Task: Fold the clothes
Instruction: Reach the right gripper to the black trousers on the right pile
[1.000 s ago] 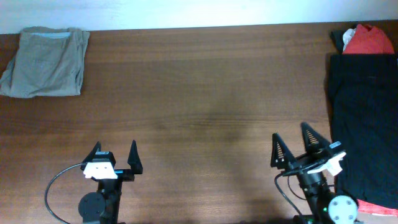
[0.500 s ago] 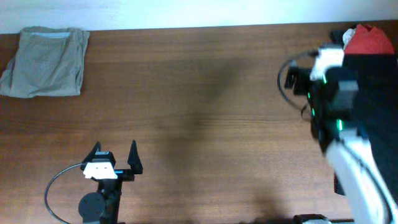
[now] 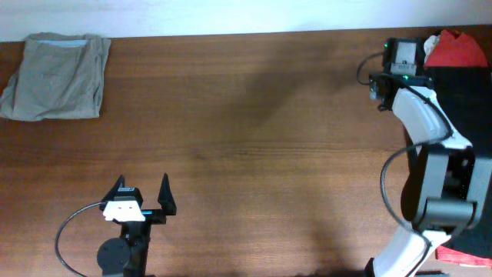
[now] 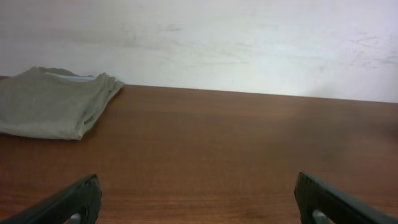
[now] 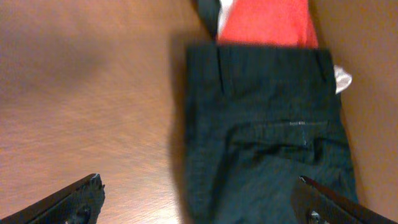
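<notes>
I need to grab the black garment (image 3: 463, 108) next with my right gripper by its edge near the waistband, on the open-table side, to pull it out for folding.
The black garment (image 3: 463, 108) lies along the table's right edge, and in the right wrist view (image 5: 267, 130) its waistband, seams and back pocket show. The red T-shirt (image 3: 455, 48) lies bunched at its far end and also shows in the right wrist view (image 5: 267, 22). The khaki-grey garment (image 3: 58, 75) lies folded at the far left and also shows in the left wrist view (image 4: 53, 102). My right gripper (image 3: 401, 60) is open and empty above the black garment's left edge (image 5: 199, 208). My left gripper (image 3: 142, 194) is open and empty near the front edge (image 4: 199, 211).
The brown wooden table (image 3: 246, 131) spreads between the garments. A white wall (image 4: 217, 43) runs behind its far edge. A bit of white cloth (image 5: 342, 79) sticks out beside the red T-shirt. A red patch (image 3: 455, 255) peeks from under the black garment at the front right.
My right arm has swung from the front right out to the far right, above the black garment's far left edge. The left arm and the garments have not moved.
</notes>
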Controlling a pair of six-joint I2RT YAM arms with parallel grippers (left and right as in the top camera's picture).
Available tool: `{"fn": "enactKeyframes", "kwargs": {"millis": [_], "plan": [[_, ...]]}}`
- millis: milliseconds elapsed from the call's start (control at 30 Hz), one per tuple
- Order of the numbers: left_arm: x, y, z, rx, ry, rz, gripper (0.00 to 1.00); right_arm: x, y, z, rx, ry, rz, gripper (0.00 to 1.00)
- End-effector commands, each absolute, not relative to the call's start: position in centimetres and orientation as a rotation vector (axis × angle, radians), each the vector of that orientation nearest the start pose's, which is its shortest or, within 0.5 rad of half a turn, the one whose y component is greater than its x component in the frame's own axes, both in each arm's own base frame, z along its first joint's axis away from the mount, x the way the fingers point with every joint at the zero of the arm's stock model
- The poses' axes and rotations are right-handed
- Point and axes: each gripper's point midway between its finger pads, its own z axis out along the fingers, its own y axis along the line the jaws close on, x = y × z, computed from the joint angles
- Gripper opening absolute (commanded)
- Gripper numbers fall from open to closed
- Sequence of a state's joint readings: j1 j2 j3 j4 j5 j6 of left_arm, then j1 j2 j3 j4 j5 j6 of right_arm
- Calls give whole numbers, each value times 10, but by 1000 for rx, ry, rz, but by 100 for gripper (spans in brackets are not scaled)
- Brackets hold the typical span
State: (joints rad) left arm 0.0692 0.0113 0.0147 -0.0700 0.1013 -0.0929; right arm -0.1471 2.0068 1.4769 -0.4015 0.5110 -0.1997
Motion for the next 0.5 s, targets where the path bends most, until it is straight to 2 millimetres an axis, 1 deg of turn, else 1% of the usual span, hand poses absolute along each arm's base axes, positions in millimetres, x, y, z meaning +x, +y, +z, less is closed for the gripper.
{"fn": "enactKeyframes", "kwargs": {"millis": [0,33,67,133,267,400,467], "plan": [[246,-4,159,-26,1638,-100,99,494,-190,92,15,2516,-1063,99],[246,-4,159,-26,1638,-100,99,496,-196,87,-6,2509,-1128,99],[246,-4,159,-26,1638,-100,99,500,-199,80,-42,2508,-1157,99],[246,-4,160,-26,1638,-100,99,509,-200,63,-78,2500,-1168,99],[246,-4,159,-26,1638,-100,99,517,-204,42,-61,2483,-1168,99],[246,-4,159,-26,1638,-100,99,515,-213,23,-55,2510,-1142,99],[246,-4,159,-26,1638,-100,99,511,-220,18,-40,2520,-1142,99]]}}
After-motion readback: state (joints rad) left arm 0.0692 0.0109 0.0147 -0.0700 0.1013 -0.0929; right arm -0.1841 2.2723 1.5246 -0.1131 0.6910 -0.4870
